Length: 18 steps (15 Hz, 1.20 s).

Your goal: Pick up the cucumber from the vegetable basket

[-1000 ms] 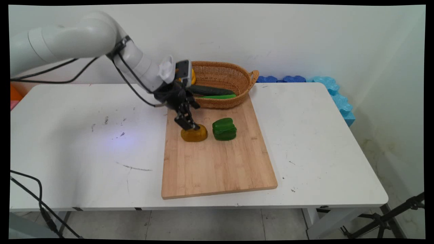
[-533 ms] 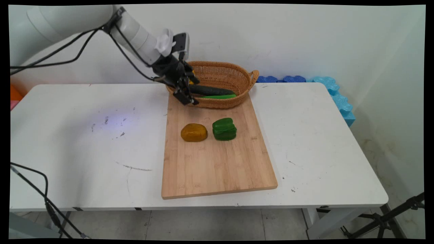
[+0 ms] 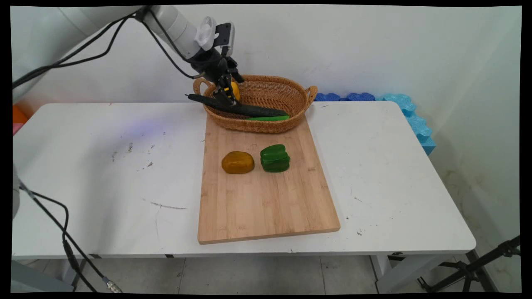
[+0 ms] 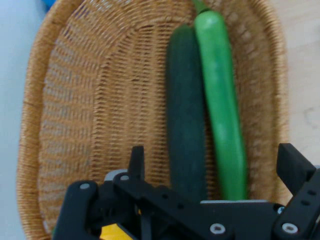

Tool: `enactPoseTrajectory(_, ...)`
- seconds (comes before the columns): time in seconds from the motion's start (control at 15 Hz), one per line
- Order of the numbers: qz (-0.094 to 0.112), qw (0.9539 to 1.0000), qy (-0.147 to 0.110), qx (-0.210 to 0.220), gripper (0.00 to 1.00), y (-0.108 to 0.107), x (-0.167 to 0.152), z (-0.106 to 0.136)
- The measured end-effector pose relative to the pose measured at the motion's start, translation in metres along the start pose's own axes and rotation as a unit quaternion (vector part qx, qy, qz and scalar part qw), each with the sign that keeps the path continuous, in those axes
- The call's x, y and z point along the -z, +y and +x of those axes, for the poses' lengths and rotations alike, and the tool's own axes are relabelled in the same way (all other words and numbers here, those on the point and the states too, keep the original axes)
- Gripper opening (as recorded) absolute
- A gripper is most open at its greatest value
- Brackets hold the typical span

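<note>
I will lift the long dark green cucumber out of the wicker basket, so next my gripper will grab it by its middle (image 3: 242, 108).
My gripper (image 3: 226, 92) hangs open over the left end of a wicker basket (image 3: 266, 126), holding nothing. In the hand view the gripper (image 4: 215, 167) looks down into the basket (image 4: 75, 100), its two fingers apart on either side of a dark green cucumber (image 4: 185, 110) and a lighter green long vegetable (image 4: 220, 100) lying side by side. The main view shows the cucumber (image 3: 253, 110) and the lighter vegetable (image 3: 268, 118) in the basket, with a yellow thing (image 3: 235, 89) partly hidden behind the gripper. The same yellow thing (image 4: 112, 232) peeks out under the linkage.
A wooden cutting board (image 3: 266, 207) lies in front of the basket, touching it. A yellow-brown potato-like thing (image 3: 237, 162) and a green bell pepper (image 3: 274, 158) rest on its far half. Blue foam pieces (image 3: 411, 116) line the table's far right edge.
The gripper has left the yellow-brown thing on the board, risen, and moved back over the basket's left end. Things on the board have not moved.
</note>
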Motion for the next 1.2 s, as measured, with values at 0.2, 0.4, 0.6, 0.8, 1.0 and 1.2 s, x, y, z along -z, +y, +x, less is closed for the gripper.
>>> enactPoseTrajectory(0.2, 0.000, 0.9997, -0.015, -0.019, 1.00, -0.018, -0.013, -0.005)
enactPoseTrajectory(0.4, -0.008, 0.9990, -0.027, -0.033, 1.00, -0.030, -0.030, -0.009)
enactPoseTrajectory(0.6, -0.020, 0.9983, -0.037, -0.040, 1.00, -0.037, -0.047, -0.013)
enactPoseTrajectory(0.8, -0.031, 0.9977, -0.043, -0.041, 1.00, -0.040, -0.061, -0.014)
enactPoseTrajectory(1.0, -0.043, 0.9971, -0.048, -0.042, 1.00, -0.041, -0.074, -0.015)
enactPoseTrajectory(1.2, -0.052, 0.9966, -0.050, -0.041, 0.00, -0.041, -0.083, -0.016)
